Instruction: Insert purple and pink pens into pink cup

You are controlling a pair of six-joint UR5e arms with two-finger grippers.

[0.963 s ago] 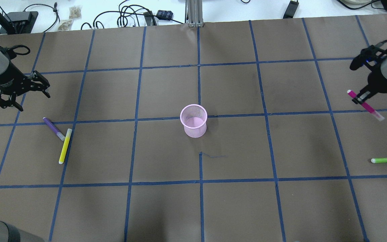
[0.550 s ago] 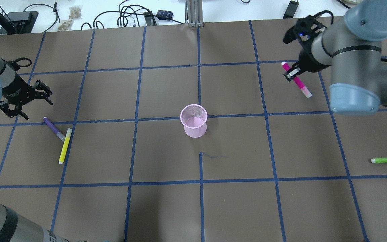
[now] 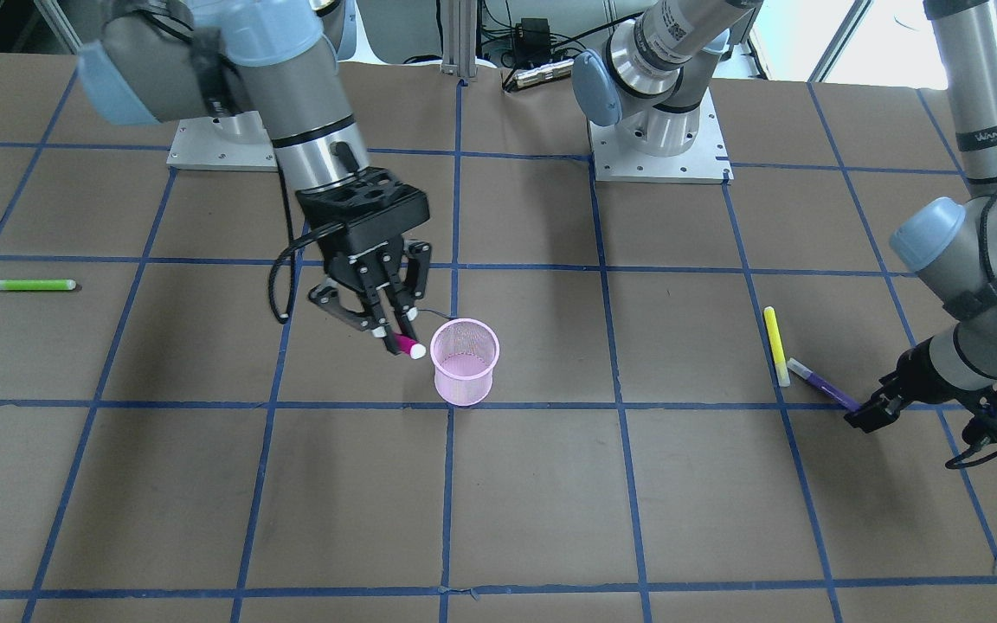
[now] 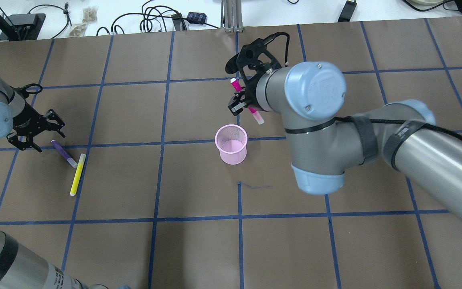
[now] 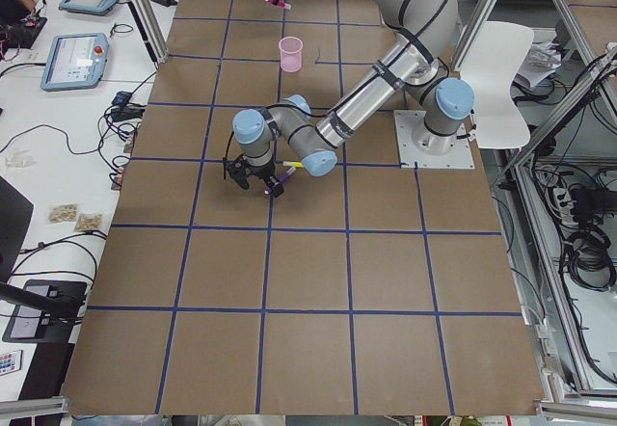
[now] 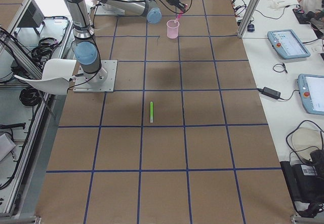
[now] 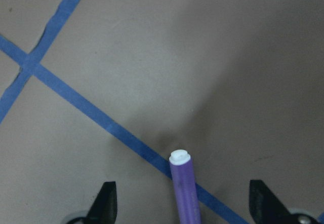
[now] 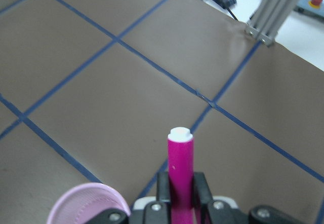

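My left gripper pinches the purple pen's body by the white end plug next, for the pink cup (image 3: 464, 362).
The pink mesh cup (image 4: 231, 143) stands upright mid-table, also in the front view (image 3: 464, 361). My right gripper (image 4: 241, 105) is shut on the pink pen (image 4: 236, 85) and holds it tilted in the air, just beyond the cup's rim. In the front view the pen's white tip (image 3: 416, 351) hangs beside the rim. The purple pen (image 4: 63, 153) lies on the table at the left. My left gripper (image 4: 48, 139) is open, with its fingers either side of the pen's far end. The left wrist view shows that end (image 7: 185, 188) between the open fingertips.
A yellow pen (image 4: 78, 174) lies touching the purple pen's near end. A green pen (image 3: 28, 285) lies far off on the robot's right side. My right arm's elbow (image 4: 315, 120) looms over the table right of the cup. Cables (image 4: 146, 22) lie past the far edge.
My right arm has swung leftward from the table's right edge, carrying the pink pen to just behind the cup. My left gripper has moved closer, onto the purple pen's end.
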